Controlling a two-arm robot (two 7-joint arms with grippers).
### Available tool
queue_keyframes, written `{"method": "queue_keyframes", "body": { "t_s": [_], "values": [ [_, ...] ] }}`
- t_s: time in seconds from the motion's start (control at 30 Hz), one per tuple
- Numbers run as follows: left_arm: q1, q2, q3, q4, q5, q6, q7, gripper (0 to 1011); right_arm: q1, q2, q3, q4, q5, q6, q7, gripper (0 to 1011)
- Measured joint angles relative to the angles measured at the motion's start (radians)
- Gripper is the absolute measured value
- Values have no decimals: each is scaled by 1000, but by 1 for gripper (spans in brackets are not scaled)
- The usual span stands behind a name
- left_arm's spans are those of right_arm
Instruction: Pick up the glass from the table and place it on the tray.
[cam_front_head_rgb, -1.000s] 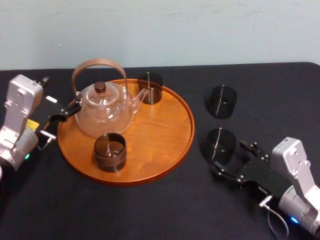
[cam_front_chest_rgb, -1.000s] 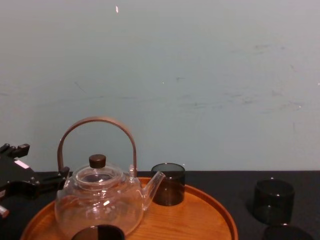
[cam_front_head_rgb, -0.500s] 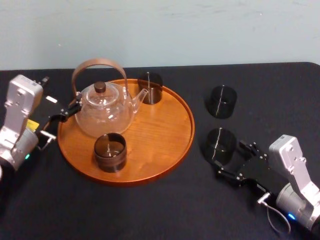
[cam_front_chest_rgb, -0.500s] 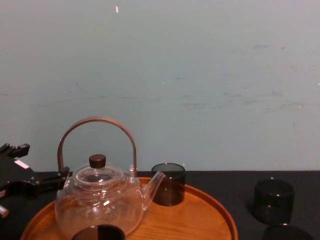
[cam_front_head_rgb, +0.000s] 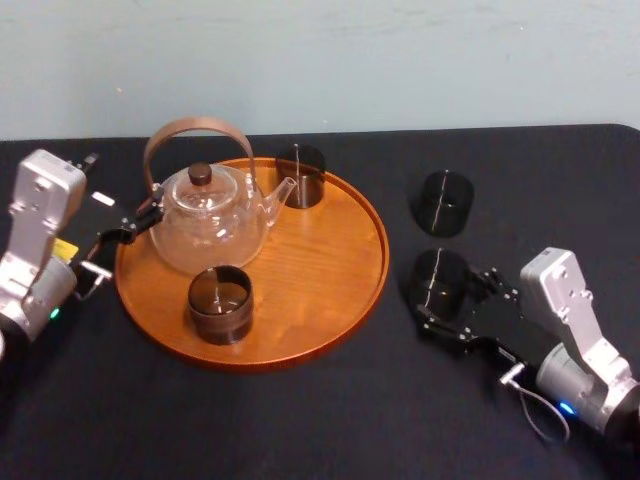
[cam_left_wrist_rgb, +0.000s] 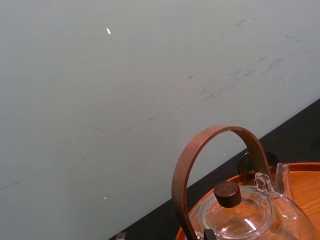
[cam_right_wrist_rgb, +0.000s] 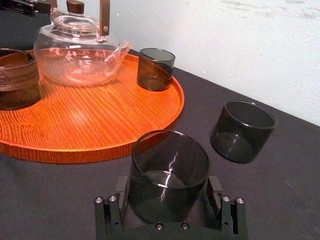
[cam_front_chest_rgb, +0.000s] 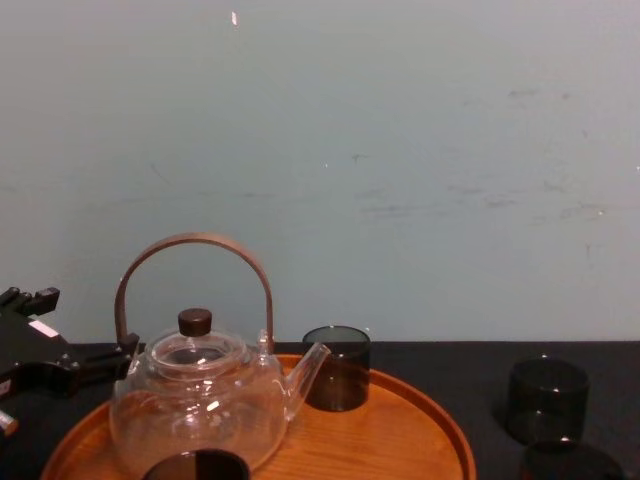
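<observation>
The robot's right gripper should grab the sides of the smoky dark glass next, to put the glass on the round wooden tray (cam_front_chest_rgb: 385, 435) (cam_right_wrist_rgb: 107, 117).
On the black table, right of the tray (cam_front_head_rgb: 320, 262), stand two smoky dark glasses. The near glass (cam_front_head_rgb: 438, 282) sits between the fingers of my right gripper (cam_front_head_rgb: 453, 302), which is open and flanks it on both sides. In the right wrist view this glass (cam_right_wrist_rgb: 169, 172) rests on the table inside the gripper (cam_right_wrist_rgb: 169, 200), whose fingers (cam_right_wrist_rgb: 121, 191) are close to its walls. The far glass (cam_front_head_rgb: 443, 203) stands free behind it. My left gripper (cam_front_head_rgb: 118, 245) is parked, open, at the tray's left rim.
The round wooden tray carries a clear glass teapot (cam_front_head_rgb: 210, 218) with a curved brown handle, a dark glass (cam_front_head_rgb: 302, 175) at its back and another (cam_front_head_rgb: 220, 304) at its front. The tray's front right is bare wood. A pale wall rises behind the table.
My right gripper has slid forward and left along the table, so that its fingers now flank the near glass. The left arm, the tray and its contents have not moved.
</observation>
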Motion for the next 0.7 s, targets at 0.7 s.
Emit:
{"method": "queue_keyframes", "body": {
  "t_s": [0.7],
  "values": [
    [0,0,0,0,0,0,0,1010,102,-45,-44,108,11,8,32,1002]
  ]
}}
